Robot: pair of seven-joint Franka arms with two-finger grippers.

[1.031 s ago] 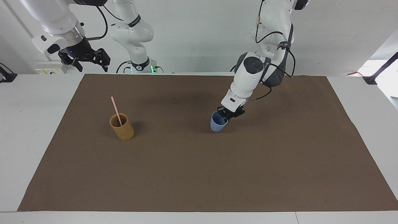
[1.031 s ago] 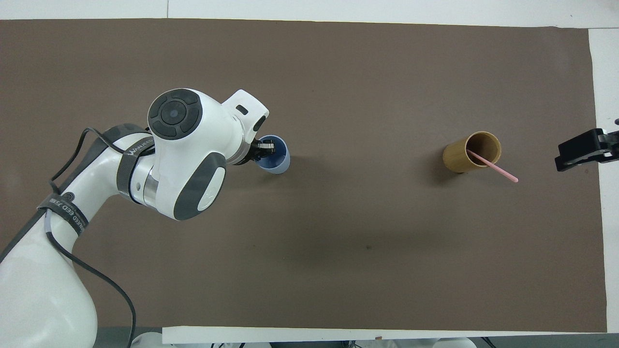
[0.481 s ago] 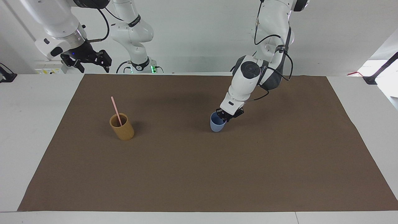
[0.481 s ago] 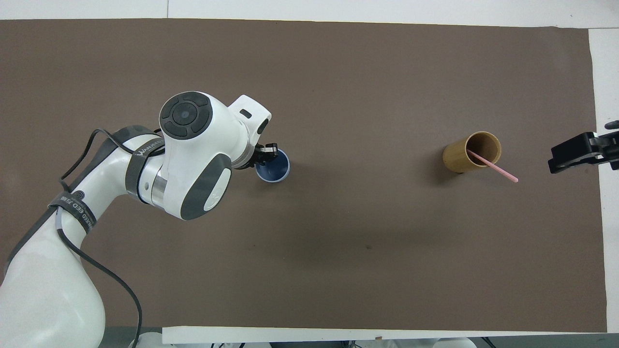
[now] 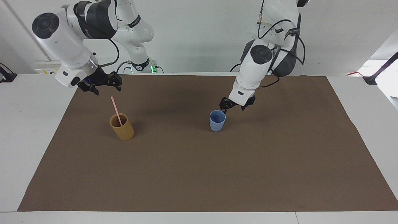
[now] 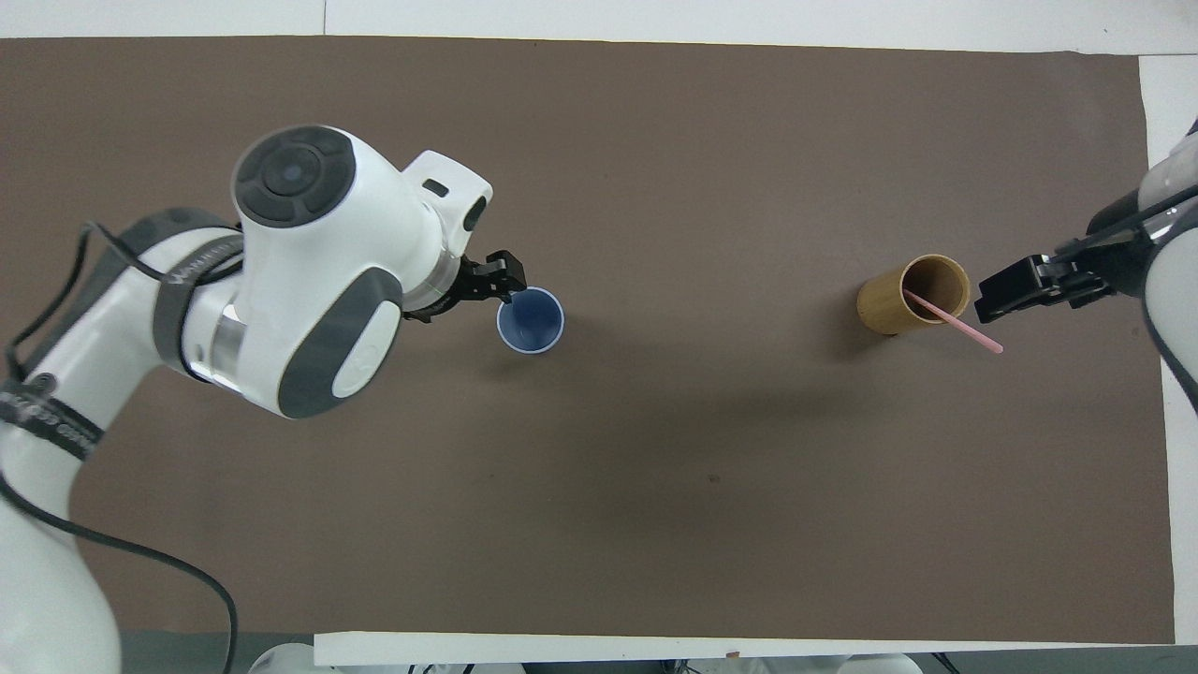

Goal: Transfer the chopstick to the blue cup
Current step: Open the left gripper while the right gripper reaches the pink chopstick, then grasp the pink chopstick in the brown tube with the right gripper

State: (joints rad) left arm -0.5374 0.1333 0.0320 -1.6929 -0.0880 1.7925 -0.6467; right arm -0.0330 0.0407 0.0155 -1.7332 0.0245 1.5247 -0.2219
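Observation:
The pale pink chopstick needs to go into the blue cup (image 6: 530, 321), so my right gripper will next grab it by its protruding top end (image 6: 989, 342).
The blue cup (image 5: 217, 120) stands upright on the brown mat and also shows in the overhead view (image 6: 531, 320). My left gripper (image 5: 234, 105) is open and empty, just above the cup's rim and close beside it, toward the left arm's end; it also shows in the overhead view (image 6: 496, 284). The pale pink chopstick (image 5: 114, 106) leans in the tan cup (image 5: 122, 127), its top end sticking out toward the right arm's end (image 6: 964, 328). My right gripper (image 5: 101, 85) is open, in the air a little above the chopstick's top end and not touching it (image 6: 1029, 288).
The brown mat (image 5: 199, 174) covers most of the white table. The tan cup (image 6: 913, 295) and the blue cup stand well apart on it.
My left gripper has let go of the blue cup, which went from tilted to upright, and has risen clear of it. My right gripper has moved from the table's edge to above the chopstick.

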